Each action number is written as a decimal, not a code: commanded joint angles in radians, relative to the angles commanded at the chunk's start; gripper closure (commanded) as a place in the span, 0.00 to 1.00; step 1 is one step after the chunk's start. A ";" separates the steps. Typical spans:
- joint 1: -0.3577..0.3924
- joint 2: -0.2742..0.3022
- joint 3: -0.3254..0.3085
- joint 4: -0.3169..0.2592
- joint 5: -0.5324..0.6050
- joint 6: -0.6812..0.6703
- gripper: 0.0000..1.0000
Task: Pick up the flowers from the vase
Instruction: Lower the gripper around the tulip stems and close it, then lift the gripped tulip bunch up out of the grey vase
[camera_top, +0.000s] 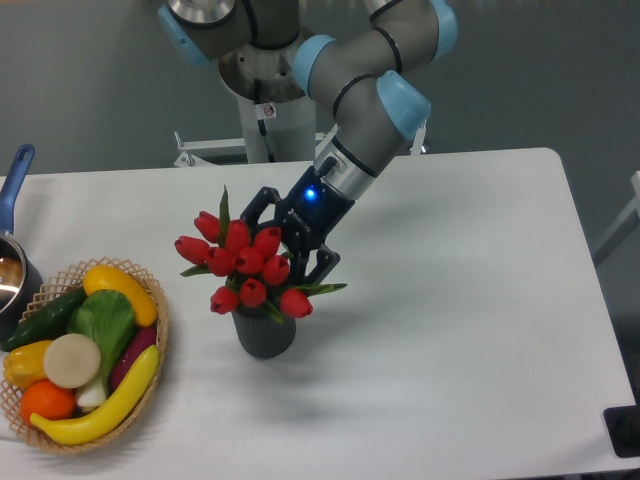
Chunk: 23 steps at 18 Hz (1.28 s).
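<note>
My gripper grabs the flowers' stems next, to lift the flowers (245, 262) out of the dark grey vase (265, 335).
The flowers (245, 262), a bunch of red tulip buds with green leaves, stand in the small dark grey ribbed vase (265, 335) on the white table. My gripper (284, 245) reaches down from the upper right and sits right behind the top of the bunch. Its dark fingers (252, 208) are spread wide, one at the bunch's upper left and one at its right side. The jaws stand open around the buds. The buds hide the fingertips, so I cannot tell whether they touch the flowers.
A woven basket (158, 318) with a banana, cucumber, orange and other fruit and vegetables sits at the left front. A pot with a blue handle (14, 180) is at the left table edge. The arm's base stands behind the table.
</note>
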 joint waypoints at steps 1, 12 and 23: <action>0.000 0.000 0.000 0.000 -0.002 -0.008 0.53; 0.002 0.003 0.031 0.000 -0.009 -0.049 0.60; 0.012 0.080 0.097 -0.005 -0.032 -0.259 0.60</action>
